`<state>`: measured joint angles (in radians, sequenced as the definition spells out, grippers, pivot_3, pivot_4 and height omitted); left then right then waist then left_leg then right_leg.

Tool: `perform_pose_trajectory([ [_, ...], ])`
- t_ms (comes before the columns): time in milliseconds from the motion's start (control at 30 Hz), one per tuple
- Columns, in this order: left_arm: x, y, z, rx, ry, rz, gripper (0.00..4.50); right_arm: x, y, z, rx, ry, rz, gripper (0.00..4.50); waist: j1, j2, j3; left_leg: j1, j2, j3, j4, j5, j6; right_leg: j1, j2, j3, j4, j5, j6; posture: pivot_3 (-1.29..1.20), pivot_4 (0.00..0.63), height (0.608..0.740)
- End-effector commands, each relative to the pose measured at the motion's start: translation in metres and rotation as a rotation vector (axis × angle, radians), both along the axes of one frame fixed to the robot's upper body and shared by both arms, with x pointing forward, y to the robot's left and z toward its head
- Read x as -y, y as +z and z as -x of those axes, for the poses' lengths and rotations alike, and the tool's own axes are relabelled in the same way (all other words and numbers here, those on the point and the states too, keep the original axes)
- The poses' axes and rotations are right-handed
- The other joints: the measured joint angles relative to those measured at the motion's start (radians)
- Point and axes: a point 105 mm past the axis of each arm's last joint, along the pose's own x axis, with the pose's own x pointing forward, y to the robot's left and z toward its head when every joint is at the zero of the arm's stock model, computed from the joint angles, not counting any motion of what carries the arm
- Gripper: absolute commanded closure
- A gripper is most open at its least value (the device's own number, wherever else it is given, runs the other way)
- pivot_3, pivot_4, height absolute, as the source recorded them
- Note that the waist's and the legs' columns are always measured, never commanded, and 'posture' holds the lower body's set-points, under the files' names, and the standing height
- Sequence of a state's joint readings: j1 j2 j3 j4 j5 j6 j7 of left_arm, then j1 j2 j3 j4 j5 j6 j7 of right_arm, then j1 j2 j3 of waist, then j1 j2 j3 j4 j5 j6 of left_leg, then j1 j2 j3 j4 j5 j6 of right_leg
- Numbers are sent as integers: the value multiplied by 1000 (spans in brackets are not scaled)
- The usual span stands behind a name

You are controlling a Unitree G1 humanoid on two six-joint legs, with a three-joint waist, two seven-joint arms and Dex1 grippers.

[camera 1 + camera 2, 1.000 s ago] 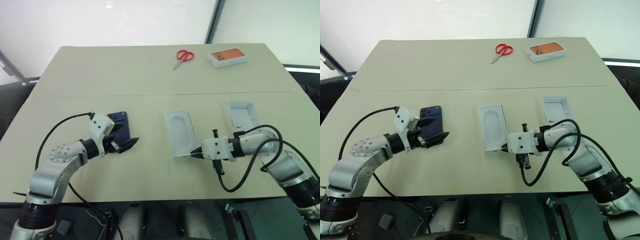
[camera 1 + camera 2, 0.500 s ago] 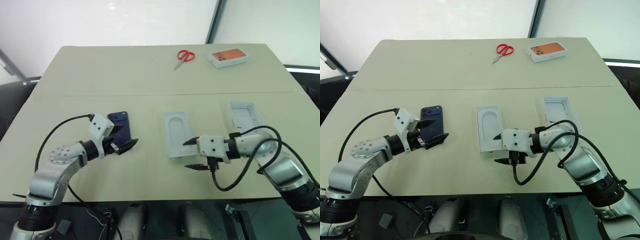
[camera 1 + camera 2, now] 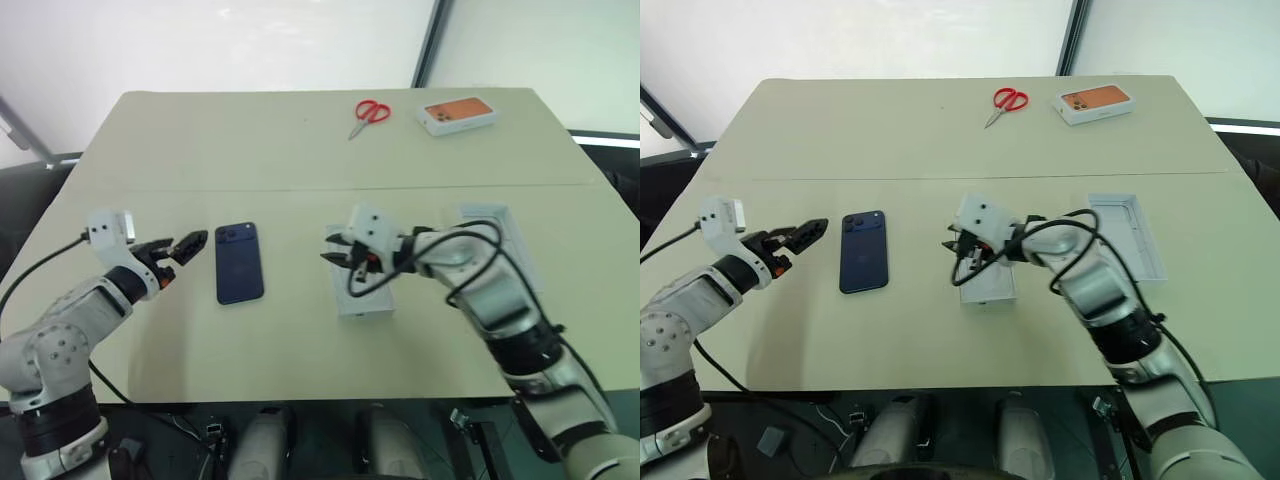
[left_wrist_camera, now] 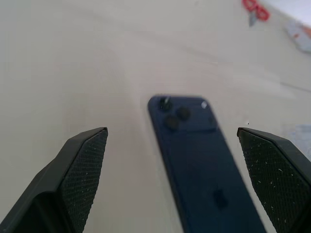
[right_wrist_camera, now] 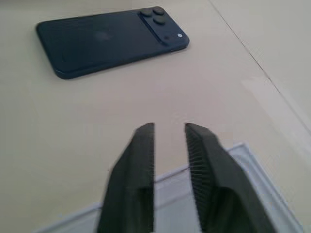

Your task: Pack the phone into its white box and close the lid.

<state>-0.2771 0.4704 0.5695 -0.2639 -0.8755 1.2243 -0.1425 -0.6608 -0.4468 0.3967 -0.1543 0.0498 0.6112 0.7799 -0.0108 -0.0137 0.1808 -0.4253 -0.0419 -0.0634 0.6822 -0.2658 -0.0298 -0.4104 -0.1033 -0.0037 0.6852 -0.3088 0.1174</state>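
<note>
My left gripper is still too high to close, with its fingers just left of the dark navy phone (image 3: 239, 262) (image 4: 194, 160), so it should first move about 5 cm to the right, toward the phone, and come down about 2 cm.
The dark navy phone (image 3: 239, 262) lies flat, back up, on the table left of centre. My left gripper (image 3: 190, 250) hovers open to its left, apart from it; the left wrist view looks along the phone (image 4: 194, 160) between the wide-spread fingers. The white box (image 3: 987, 293) lies mid-table, and a white insert with an oval recess seems to fill its top. My right gripper (image 3: 328, 257) is partly open, holding nothing, and hangs over the box's far left corner (image 5: 233, 155). The lid (image 3: 1135, 238) lies inside-up to the right, partly behind my right arm.
Red scissors (image 3: 368, 112) and an orange-topped white box (image 3: 458, 114) lie at the far right of the table. A seam crosses the tabletop just beyond the phone. My right arm's cable loops above the lid.
My left gripper has drawn back to the left, away from the phone, which now lies alone. My right gripper opened, partly shut again, and swung left and up over the box's far end.
</note>
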Motion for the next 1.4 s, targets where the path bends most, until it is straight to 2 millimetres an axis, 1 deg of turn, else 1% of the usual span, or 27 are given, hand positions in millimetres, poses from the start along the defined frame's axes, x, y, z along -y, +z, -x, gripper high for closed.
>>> perform_pose_trajectory([
  [33,4,0,3,-60,-24,61,0,-22,6,-8,100,6,41,4450,-3,0,0,0,0,0,0,0,0,-1,0,0,0,0,0,0,150,697],
  [133,9,-13,6,-161,-57,86,0,-40,-9,-5,112,56,99,4450,-3,-1,-1,0,1,0,-1,1,-1,-2,1,0,0,0,0,0,150,697],
  [267,17,-21,7,-227,-82,132,0,-59,-23,1,129,115,148,4450,-4,-1,-1,0,1,0,-1,1,-2,-2,0,0,1,0,0,0,150,697],
  [367,21,-26,9,-266,-92,149,0,-68,-30,3,145,143,175,4450,-3,-1,-1,0,0,0,-1,1,-2,-2,0,0,1,0,0,0,150,697],
  [433,24,-27,9,-275,-94,158,0,-74,-33,4,151,156,183,4450,-3,-1,-1,0,0,0,-1,1,-2,-1,0,0,1,0,0,0,150,697],
  [500,32,-29,10,-279,-118,167,0,-82,-35,4,169,171,189,4450,-2,-1,-2,1,0,0,-1,1,-2,-1,0,0,1,0,0,0,150,697],
  [600,38,-32,12,-288,-138,169,0,-89,-34,4,171,182,178,4450,-2,-1,-2,1,0,0,-2,1,-3,-1,0,0,1,0,0,0,150,697],
  [733,53,-34,16,-286,-189,187,0,-100,-32,7,185,211,162,4450,0,-1,-2,1,0,0,-2,1,-3,0,0,0,1,0,0,0,150,697],
  [1000,69,-32,16,-268,-239,230,0,-101,-31,8,189,219,151,4450,1,-1,-3,2,0,0,-2,1,-3,0,0,0,0,0,0,0,150,697],
  [1067,68,-32,15,-269,-233,233,0,-101,-31,8,188,217,151,4450,1,-1,-3,2,-1,0,-2,1,-3,0,0,0,0,0,0,0,150,697],
  [1167,66,-25,12,-238,-232,266,0,-99,-32,8,184,211,150,4450,3,-1,-3,2,-1,0,-2,1,-3,1,0,0,0,0,0,0,150,697],
  [1233,65,-23,12,-235,-233,268,0,-99,-32,8,184,210,150,4450,2,-1,-3,2,-1,0,-2,1,-3,1,0,0,0,0,0,0,150,697],
  [1333,59,-22,10,-237,-213,264,0,-97,-32,7,187,203,151,4450,1,-1,-3,2,-1,0,-2,1,-3,1,0,0,0,0,0,0,150,697],
  [1400,54,-18,8,-220,-201,283,535,-96,-31,6,188,199,151,4500,0,-1,-3,2,-1,0,-2,1,-3,0,0,0,0,0,0,0,150,697],
])
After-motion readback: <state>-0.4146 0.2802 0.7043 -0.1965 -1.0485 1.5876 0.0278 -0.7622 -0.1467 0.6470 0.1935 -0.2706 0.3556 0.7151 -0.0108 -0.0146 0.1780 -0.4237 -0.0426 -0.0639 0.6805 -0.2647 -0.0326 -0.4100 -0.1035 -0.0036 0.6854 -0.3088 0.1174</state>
